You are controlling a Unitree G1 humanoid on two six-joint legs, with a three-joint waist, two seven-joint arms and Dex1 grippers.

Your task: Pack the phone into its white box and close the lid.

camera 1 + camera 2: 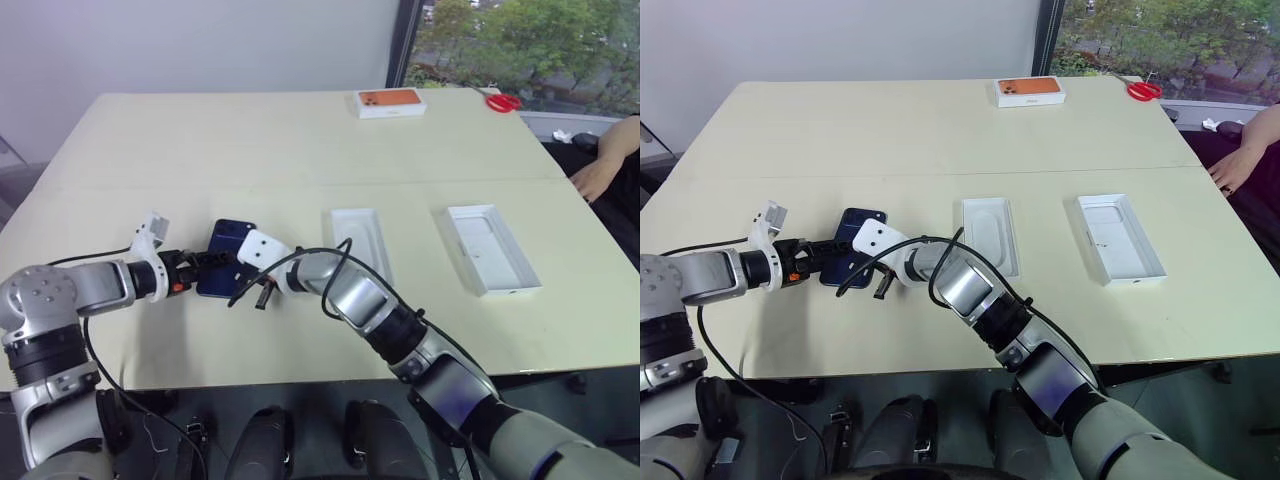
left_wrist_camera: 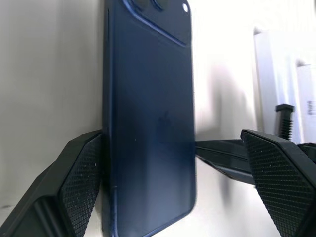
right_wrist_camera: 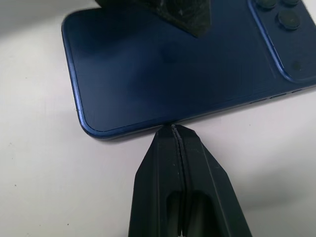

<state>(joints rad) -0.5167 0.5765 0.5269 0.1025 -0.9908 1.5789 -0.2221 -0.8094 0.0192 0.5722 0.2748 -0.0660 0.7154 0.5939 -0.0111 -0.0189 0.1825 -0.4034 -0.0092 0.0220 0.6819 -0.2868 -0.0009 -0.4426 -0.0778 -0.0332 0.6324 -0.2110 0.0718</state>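
It's too early for my left gripper to close, since the phone still lies flat on the table with one of its fingers above it. The phone needs to be tipped up first, so that the fingers can close on its front and back.
The dark blue phone [image 1: 226, 250] lies back-up on the table, left of centre, its camera cluster [image 3: 284, 29] at the far end. My left gripper [image 2: 173, 143] is open at the phone's near end; one finger [image 2: 81, 173] rests against a long edge, while the other finger [image 2: 276, 173] is above the phone's back. My right gripper [image 3: 174, 127] is shut, and its tip touches the phone's opposite long edge. The white box lies as two open halves: one [image 1: 358, 243] just right of the phone, the other [image 1: 492, 248] farther right. I cannot tell tray from lid.
A white box with an orange top [image 1: 391, 102] and red scissors [image 1: 503, 102] sit at the table's far edge. A person's hand [image 1: 598, 178] rests at the right edge. A seam [image 1: 420, 183] runs across the tabletop. Black cables [image 1: 300, 262] loop over my right wrist.
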